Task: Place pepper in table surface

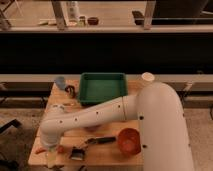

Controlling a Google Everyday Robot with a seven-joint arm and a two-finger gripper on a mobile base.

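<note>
The robot's gripper will next take hold of the orange-red pepper [60,148] by its right end to place it on the tabletop surface.
My gripper [49,149] hangs at the end of the long white arm, low over the front left corner of the tan slatted table surface [107,154]. Its fingers stand open. The orange-red pepper [60,148] lies on the wood right at the gripper, and one end shows on each side of it. The wrist hides the pepper's middle, so I cannot see whether the fingers touch it.
A green tray [102,87] sits at the back centre, with a blue cup [60,82] and a small dark item [70,91] to its left. A white cup [147,77] stands at the back right. An orange bowl [129,141] and a black-handled brush [97,141] lie near the front.
</note>
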